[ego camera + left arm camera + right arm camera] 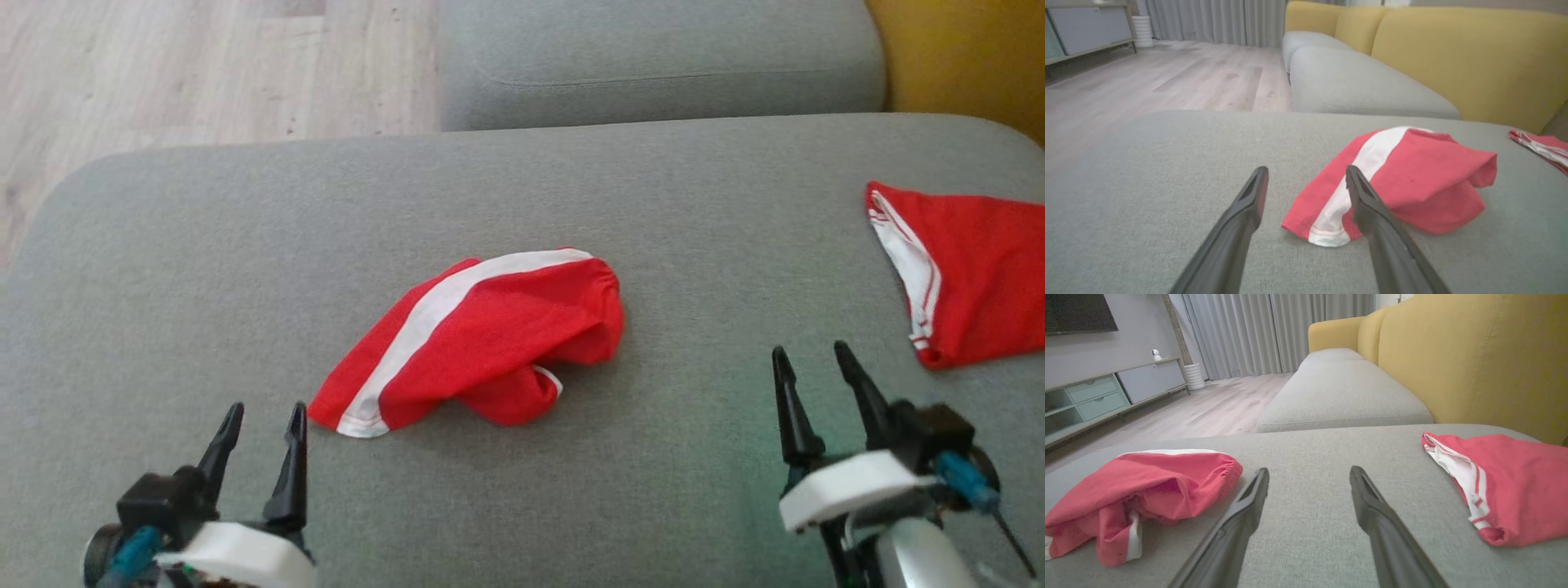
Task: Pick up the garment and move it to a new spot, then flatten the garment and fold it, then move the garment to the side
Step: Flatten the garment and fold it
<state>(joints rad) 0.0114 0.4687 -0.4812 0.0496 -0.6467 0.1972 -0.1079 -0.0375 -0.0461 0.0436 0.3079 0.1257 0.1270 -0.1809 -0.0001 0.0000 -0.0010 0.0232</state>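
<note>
I will next pinch the garment's gathered edge (605,294) with my right gripper, because that edge stands up in a puffed fold while the crumpled cloth (470,353) lies slack.
The garment (490,343), red shorts with a white side stripe, lies crumpled in the middle of the grey seat cushion (204,245). My left gripper (268,408) is open just short of its near-left hem corner, touching nothing. In the left wrist view that hem corner of the garment (1412,179) lies between and just beyond the fingers of the left gripper (1306,169). My right gripper (810,349) stands open over bare cushion to the garment's right. In the right wrist view the garment (1139,486) is left of the right gripper (1309,470).
A second red garment (980,269) with white trim lies at the cushion's right edge, just beyond my right gripper. Behind is another grey cushion (653,57) and the yellow backrest (963,57). Wooden floor (163,73) lies past the far-left edge.
</note>
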